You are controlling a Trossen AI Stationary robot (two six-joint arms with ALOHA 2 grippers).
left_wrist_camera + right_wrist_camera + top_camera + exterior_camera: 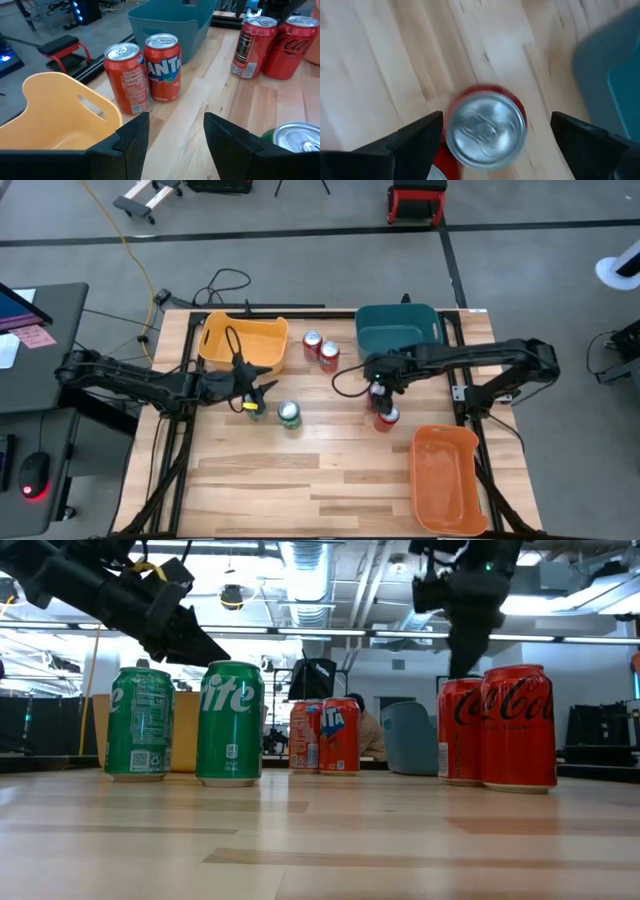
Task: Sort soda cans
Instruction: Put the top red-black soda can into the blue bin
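Note:
The red can's silver top (pixel 486 131) is below the fingers in the right wrist view, so my right gripper would miss the can if it closed now. I should lower it before closing.
Two green cans stand upright left of the table's middle (pixel 256 409) (pixel 289 414). Two orange-red cans (pixel 312 343) (pixel 328 355) stand between the yellow and teal bins. Two red cans (pixel 378 396) (pixel 387 418) stand right of the middle. My left gripper (pixel 260 393) is open and empty, just above and beside the left green can (pixel 140 723). That can's silver top shows beside one finger in the left wrist view (pixel 300 137). My right gripper (pixel 495 140) is open and points down. Its fingers stand on either side of a red can's top (pixel 485 125), above it (pixel 462 730).
A yellow bin (pixel 243 340) stands at the far left. A teal bin (pixel 398 330) stands at the far right. An orange bin (pixel 447 475) stands at the near right. Bare wood lies along the near half of the table (pixel 300 480).

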